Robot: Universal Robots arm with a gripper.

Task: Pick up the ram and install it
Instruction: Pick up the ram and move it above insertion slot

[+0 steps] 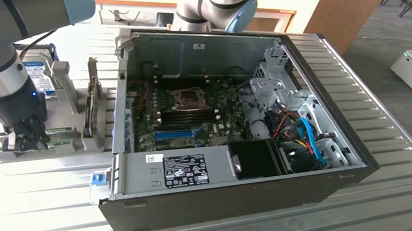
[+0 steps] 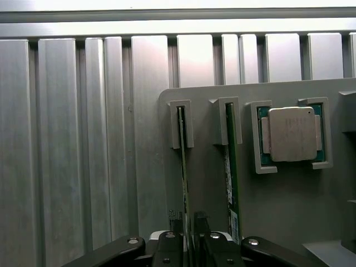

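I need to grab the ram stick by the middle of its upper edge (image 2: 188, 225) with my gripper next, because the slotted posts of the holder hold the stick's ends.
Two ram sticks stand on edge in slots of a grey holder (image 2: 206, 167). One ram (image 2: 183, 156) is thin and green and runs straight between my fingers. The other ram stick (image 2: 229, 156) stands one slot over. My gripper (image 2: 189, 227) is open, with one dark fingertip (image 2: 177, 223) on each side of the first stick and a slim gap to each. In the exterior view the gripper (image 1: 24, 139) is down at the holder (image 1: 60, 152), at that view's left, beside the open computer case (image 1: 316, 192).
A square metal-topped processor (image 2: 292, 133) lies in a pocket of the holder beyond the second stick. On the holder also stand a grey upright card (image 1: 91, 100) and a blue-labelled drive (image 1: 33, 75). Inside the case lies the motherboard (image 1: 191, 120) with a blue slot (image 1: 173, 133).
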